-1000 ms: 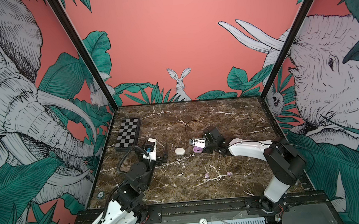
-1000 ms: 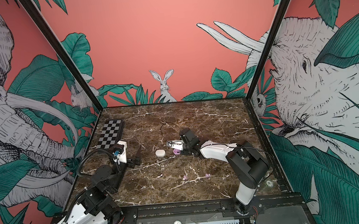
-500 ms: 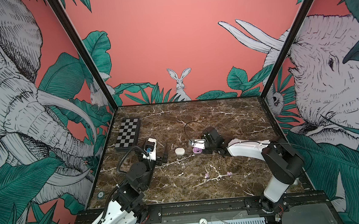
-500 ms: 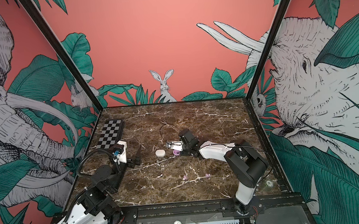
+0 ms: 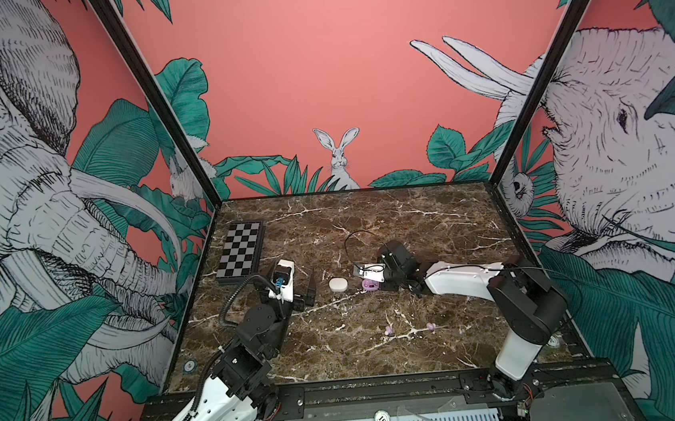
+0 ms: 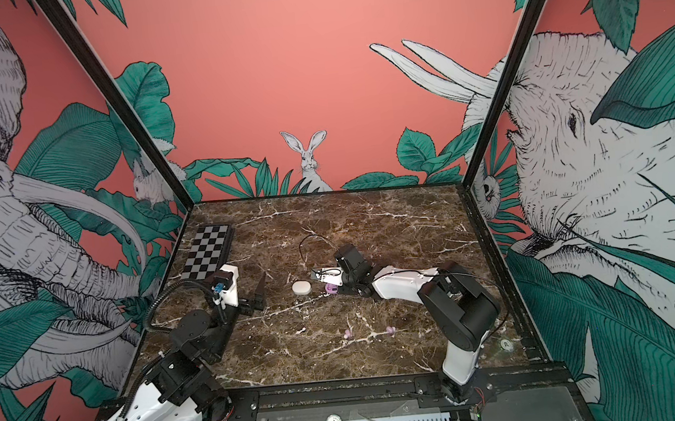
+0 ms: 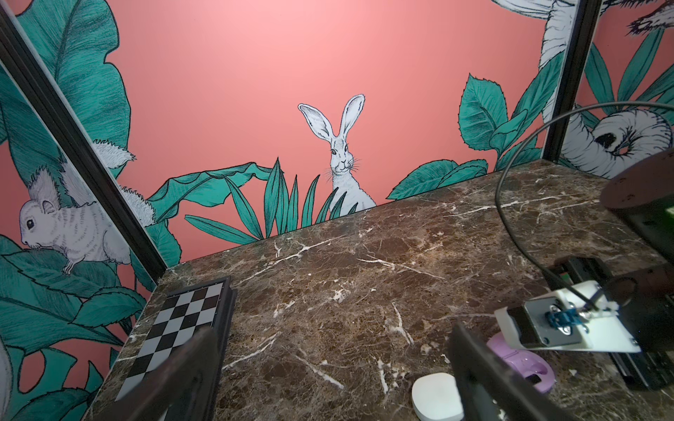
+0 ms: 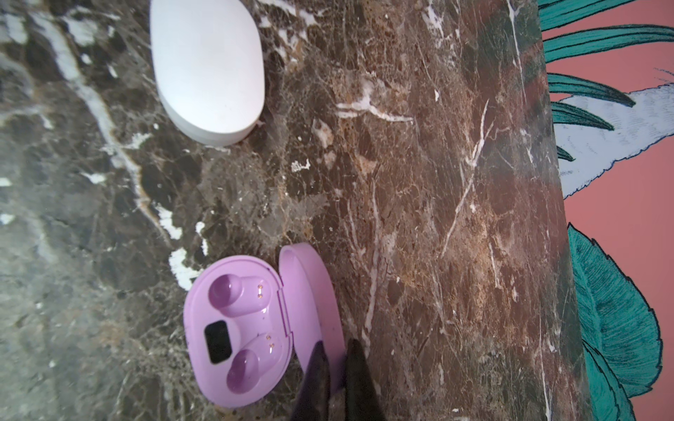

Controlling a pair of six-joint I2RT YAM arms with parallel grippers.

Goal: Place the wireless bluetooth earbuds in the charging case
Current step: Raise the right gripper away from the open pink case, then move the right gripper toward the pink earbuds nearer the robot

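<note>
The lilac charging case [image 8: 237, 328] has its base flat on the marble and would stay open in place, so the robot's right gripper should release it now.
The open lilac charging case [image 8: 237, 328] lies on the marble near the table's middle, both of its wells empty. My right gripper [image 8: 335, 350] is shut on the edge of the case's raised lid [image 8: 313, 291]. A closed white case [image 8: 208, 69] lies just left of the lilac one in both top views [image 5: 338, 284] [image 6: 301, 287]. Two lilac earbuds [image 5: 389, 331] [image 5: 430, 327] lie loose on the marble nearer the front. My left gripper [image 7: 332, 330] stands open and empty left of the white case [image 7: 434, 397], with one finger [image 7: 481, 375] beside it.
A folded chessboard [image 5: 240, 251] lies at the back left of the table. A black cable [image 5: 351, 239] loops up behind the right wrist. The enclosure's black posts and patterned walls close in the left, right and back sides.
</note>
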